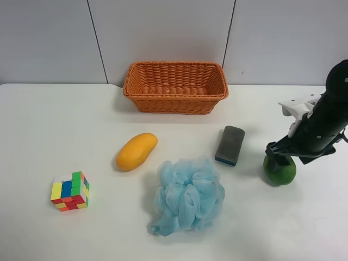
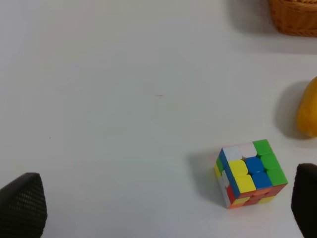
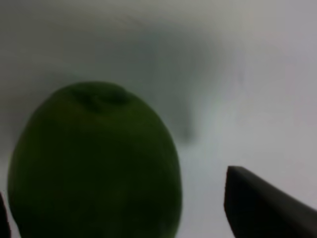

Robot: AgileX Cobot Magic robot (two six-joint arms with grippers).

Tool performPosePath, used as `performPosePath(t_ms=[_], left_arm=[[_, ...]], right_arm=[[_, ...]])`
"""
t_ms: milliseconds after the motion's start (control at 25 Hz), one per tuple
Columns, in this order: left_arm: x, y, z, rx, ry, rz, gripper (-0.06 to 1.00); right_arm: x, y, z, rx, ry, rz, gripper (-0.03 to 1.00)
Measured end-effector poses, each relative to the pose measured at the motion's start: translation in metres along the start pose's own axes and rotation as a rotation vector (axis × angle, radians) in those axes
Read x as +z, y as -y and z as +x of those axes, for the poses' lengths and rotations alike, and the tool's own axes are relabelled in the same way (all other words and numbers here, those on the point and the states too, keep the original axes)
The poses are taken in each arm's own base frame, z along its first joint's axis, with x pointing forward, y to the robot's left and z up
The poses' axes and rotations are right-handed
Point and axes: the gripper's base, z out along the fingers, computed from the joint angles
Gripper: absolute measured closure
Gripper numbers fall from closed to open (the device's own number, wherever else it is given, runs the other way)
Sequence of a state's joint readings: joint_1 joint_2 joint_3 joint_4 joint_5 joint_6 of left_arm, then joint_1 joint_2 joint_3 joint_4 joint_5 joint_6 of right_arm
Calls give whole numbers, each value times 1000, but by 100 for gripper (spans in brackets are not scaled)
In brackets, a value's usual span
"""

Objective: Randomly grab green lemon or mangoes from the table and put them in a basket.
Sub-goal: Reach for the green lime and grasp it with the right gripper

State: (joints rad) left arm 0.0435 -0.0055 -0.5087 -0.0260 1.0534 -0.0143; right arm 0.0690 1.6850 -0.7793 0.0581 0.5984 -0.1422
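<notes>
My right gripper is going to grab the green lemon around its rounded body (image 1: 279, 171) next, so that it can put it into the wicker basket (image 1: 175, 103).
The green lemon (image 1: 281, 173) sits on the white table (image 1: 65, 119) at the exterior high view's right. The right gripper (image 1: 281, 159) is lowered over it. In the right wrist view the lemon (image 3: 94, 163) fills the space between the open fingers of the gripper (image 3: 116, 198), and a gap shows beside one finger (image 3: 267, 208). The yellow-orange mango (image 1: 136, 151) lies mid-table; its edge shows in the left wrist view (image 2: 308, 114). The wicker basket (image 1: 175, 103) stands at the back, holding nothing I can see. The left gripper (image 2: 163, 208) is open over the table.
A colourful puzzle cube (image 1: 70, 191) (image 2: 250, 173) sits at the front left of the exterior high view. A blue bath pouf (image 1: 187, 196) lies in front of the mango. A grey and blue eraser block (image 1: 230, 145) lies between the pouf and the lemon.
</notes>
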Motion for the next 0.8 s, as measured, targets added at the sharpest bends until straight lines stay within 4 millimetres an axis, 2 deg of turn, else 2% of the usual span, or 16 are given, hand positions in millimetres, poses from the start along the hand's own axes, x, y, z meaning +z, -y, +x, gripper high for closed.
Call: performPosePath(t_ms=[160,320,360,440,480,800], left_arm=[[0,0,0,0,0,0,-5],[0,0,0,0,0,0,-5],[0,0,0,0,0,0,-5],[0,0,0,0,0,0,-5],[0,0,0,0,0,0,-5],[0,0,0,0,0,0,-5]], right_arm=[[13,-5,-3,-8,-8,-7,13],[14,-5,-3,-7,-6,-9,14],[14,-5,-3,-7,-5,-9,16],[14,-5,-3,-7,-2,-8,31],[14,-5,-3,-5,-2,-8,34],[9,-5,-5,-6,12,-8,33]])
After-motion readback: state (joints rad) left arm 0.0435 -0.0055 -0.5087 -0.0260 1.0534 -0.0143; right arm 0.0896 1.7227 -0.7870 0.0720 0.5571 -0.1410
